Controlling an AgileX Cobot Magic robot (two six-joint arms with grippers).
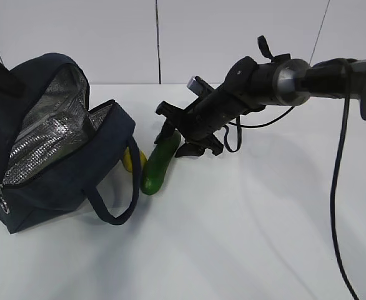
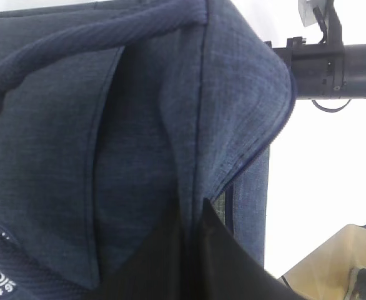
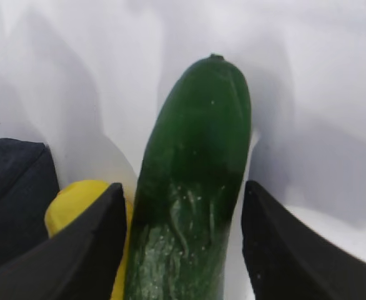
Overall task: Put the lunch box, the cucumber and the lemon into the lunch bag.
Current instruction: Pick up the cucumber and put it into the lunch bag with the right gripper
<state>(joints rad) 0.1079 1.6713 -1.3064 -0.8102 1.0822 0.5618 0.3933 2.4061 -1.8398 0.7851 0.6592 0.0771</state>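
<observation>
The robot's right gripper should next grab the cucumber by its far end (image 1: 167, 141), because the lemon (image 1: 133, 160) and the bag's loop crowd the cucumber's near part.
The lunch bag (image 1: 58, 169) stands open at the left, its silvery lining showing. My left gripper (image 2: 192, 215) is shut on a fold of the bag's navy fabric (image 2: 139, 125) at the flap. The cucumber (image 1: 158, 164) lies on the table beside the bag, and the lemon (image 1: 133, 160) rests between the two. My right gripper (image 1: 180, 139) straddles the cucumber's far end (image 3: 195, 187), jaws open. One finger sits at the skin and a narrow gap shows at the other, where the lemon (image 3: 77, 200) peeks out. The lunch box is out of view.
My right arm (image 1: 295, 81) reaches in from the right with a black cable (image 1: 339, 187) hanging down. A loop handle (image 1: 117, 209) of the bag lies on the white table in front of the cucumber. A grey wall stands behind.
</observation>
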